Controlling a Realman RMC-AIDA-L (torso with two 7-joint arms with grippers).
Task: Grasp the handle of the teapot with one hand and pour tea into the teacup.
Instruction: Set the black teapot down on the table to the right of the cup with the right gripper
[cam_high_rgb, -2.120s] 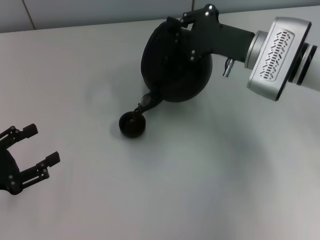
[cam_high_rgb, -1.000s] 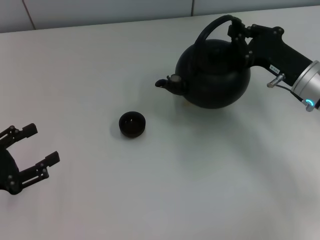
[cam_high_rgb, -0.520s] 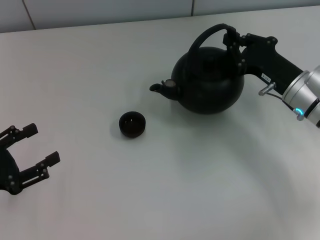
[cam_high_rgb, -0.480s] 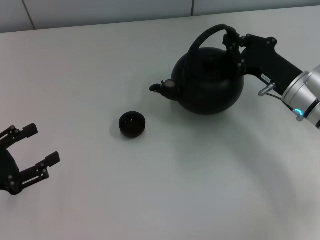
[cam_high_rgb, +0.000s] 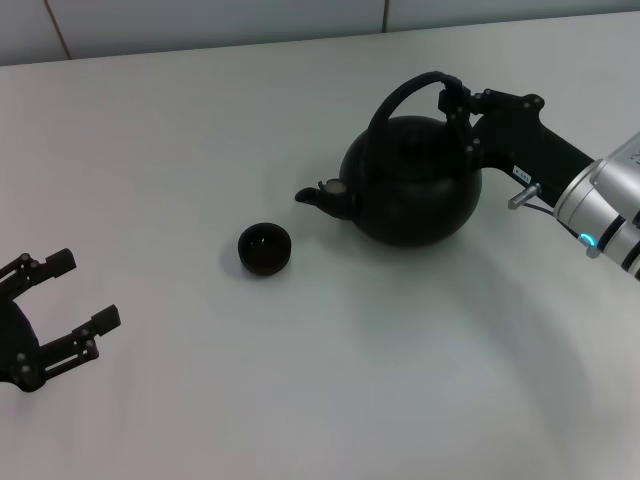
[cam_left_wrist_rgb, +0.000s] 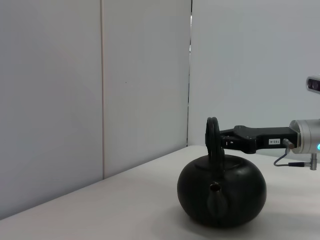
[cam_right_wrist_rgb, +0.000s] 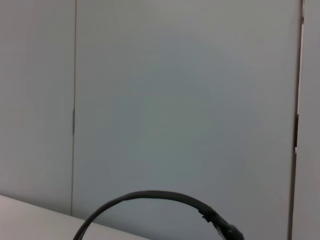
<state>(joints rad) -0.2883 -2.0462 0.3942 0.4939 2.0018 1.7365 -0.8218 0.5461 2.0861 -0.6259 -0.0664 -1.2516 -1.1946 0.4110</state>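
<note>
The teapot's base (cam_high_rgb: 408, 236) sits low on the tabletop in the head view, so the teapot would stay standing and my right gripper should open now.
The matte-black teapot (cam_high_rgb: 410, 190) stands upright right of the table's centre, spout pointing left toward the teacup (cam_high_rgb: 264, 248). My right gripper (cam_high_rgb: 457, 112) is shut on the right side of the arched handle (cam_high_rgb: 398, 97). The small black teacup sits on the table about a spout's length left of the spout tip. In the left wrist view the teapot (cam_left_wrist_rgb: 222, 192) faces the camera, low on the table, with the right gripper (cam_left_wrist_rgb: 223, 142) clamped on the handle (cam_left_wrist_rgb: 213, 131). The right wrist view shows only the handle's arc (cam_right_wrist_rgb: 150, 196). My left gripper (cam_high_rgb: 62, 295) is open at the lower left, far from both.
The white table (cam_high_rgb: 300, 380) carries only the teapot and the cup. A pale panelled wall (cam_left_wrist_rgb: 100, 90) rises behind the table's far edge.
The teapot went from tilted with its spout over the teacup back to upright, swung away to the right, then drifted slightly left and lower. The left arm has not moved.
</note>
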